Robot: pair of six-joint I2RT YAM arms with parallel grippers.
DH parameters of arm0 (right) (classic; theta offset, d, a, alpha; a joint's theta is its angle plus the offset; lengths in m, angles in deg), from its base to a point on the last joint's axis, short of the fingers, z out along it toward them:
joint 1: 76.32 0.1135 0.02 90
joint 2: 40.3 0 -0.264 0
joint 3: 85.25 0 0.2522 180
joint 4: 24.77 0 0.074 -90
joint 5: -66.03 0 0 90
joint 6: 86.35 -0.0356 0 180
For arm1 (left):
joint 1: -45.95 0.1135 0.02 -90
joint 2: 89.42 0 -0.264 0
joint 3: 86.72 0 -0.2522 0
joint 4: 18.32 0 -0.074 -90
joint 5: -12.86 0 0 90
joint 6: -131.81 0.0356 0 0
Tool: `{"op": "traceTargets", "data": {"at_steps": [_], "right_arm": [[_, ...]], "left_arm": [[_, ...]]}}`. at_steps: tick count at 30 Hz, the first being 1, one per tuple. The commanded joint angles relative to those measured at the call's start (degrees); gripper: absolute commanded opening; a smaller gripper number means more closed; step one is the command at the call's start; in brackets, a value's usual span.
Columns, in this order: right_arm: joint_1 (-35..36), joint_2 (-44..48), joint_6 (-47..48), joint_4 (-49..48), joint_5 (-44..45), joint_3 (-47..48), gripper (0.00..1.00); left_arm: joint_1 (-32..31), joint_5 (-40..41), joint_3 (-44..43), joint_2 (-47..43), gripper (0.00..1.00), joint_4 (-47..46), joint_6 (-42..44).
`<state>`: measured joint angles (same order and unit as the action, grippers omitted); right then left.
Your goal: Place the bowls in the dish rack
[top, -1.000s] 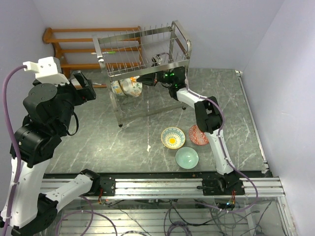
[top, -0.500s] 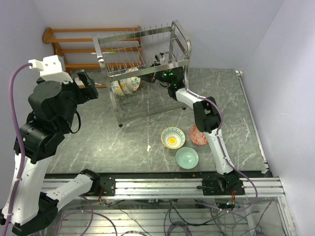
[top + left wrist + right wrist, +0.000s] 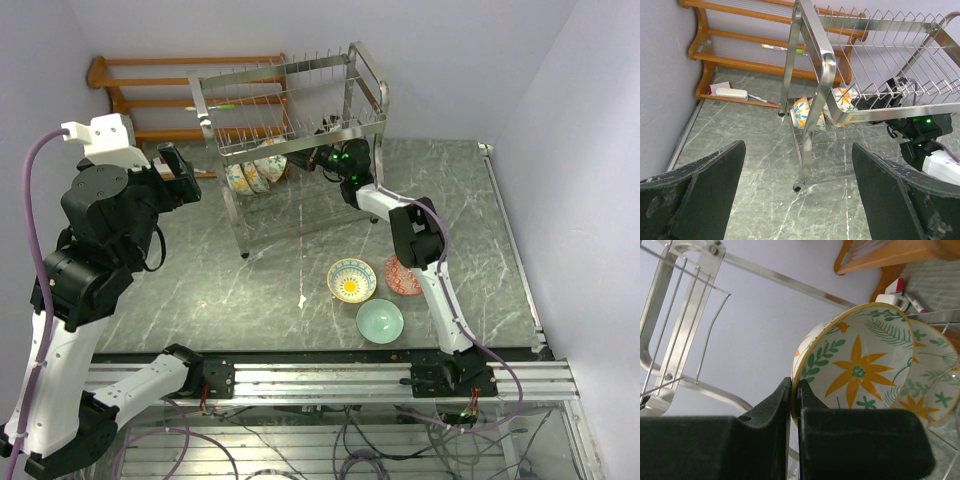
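My right gripper should keep holding the floral bowl, lower it about 6 cm and move it about 2 cm outward before letting go. If I opened now, the floral bowl would drop short of its slot.
The steel dish rack (image 3: 290, 110) stands at the back centre; it also shows in the left wrist view (image 3: 820, 75). My right gripper (image 3: 794, 385) reaches into its lower tier (image 3: 308, 157), shut on the rim of a floral bowl (image 3: 860, 370) with orange flowers, held on edge. Another floral bowl (image 3: 932, 390) stands just behind it. In the top view the racked bowls (image 3: 252, 176) sit in the lower tier. On the table lie a floral bowl (image 3: 351, 280), a red-patterned bowl (image 3: 408, 276) and a mint bowl (image 3: 380, 320). My left gripper (image 3: 797, 150) (image 3: 178, 176) is open, empty and raised left of the rack.
An orange-brown wooden shelf rack (image 3: 170, 95) stands against the back wall, left of the steel rack, with a white object and a pen (image 3: 732, 93) on the floor beneath it and a green-capped pen on its shelf. Walls close in on the left, back and right. The steel rack's legs (image 3: 799, 186) rest on the marble top.
My right gripper has carried the floral bowl deeper into the lower tier and tipped it more on edge beside the others. My left arm has shifted slightly.
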<state>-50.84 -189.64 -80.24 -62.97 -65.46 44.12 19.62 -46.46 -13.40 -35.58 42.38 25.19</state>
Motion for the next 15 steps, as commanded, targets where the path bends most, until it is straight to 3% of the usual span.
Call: {"op": "traceTargets", "data": {"at_steps": [1,6,15], "right_arm": [[-2.2,-1.2,1.1,0.7,4.4,2.8,0.00],[-2.4,-2.4,1.5,3.0,4.9,3.0,0.00],[-2.4,-8.7,0.1,3.7,2.2,11.8,0.00]], "left_arm": [[0.4,-0.1,0.4,-0.3,0.99,-1.4,-0.8],[0.4,-0.4,0.6,-0.1,0.99,-1.5,-0.8],[0.4,-0.8,0.8,0.9,0.98,-2.1,-0.6]]}}
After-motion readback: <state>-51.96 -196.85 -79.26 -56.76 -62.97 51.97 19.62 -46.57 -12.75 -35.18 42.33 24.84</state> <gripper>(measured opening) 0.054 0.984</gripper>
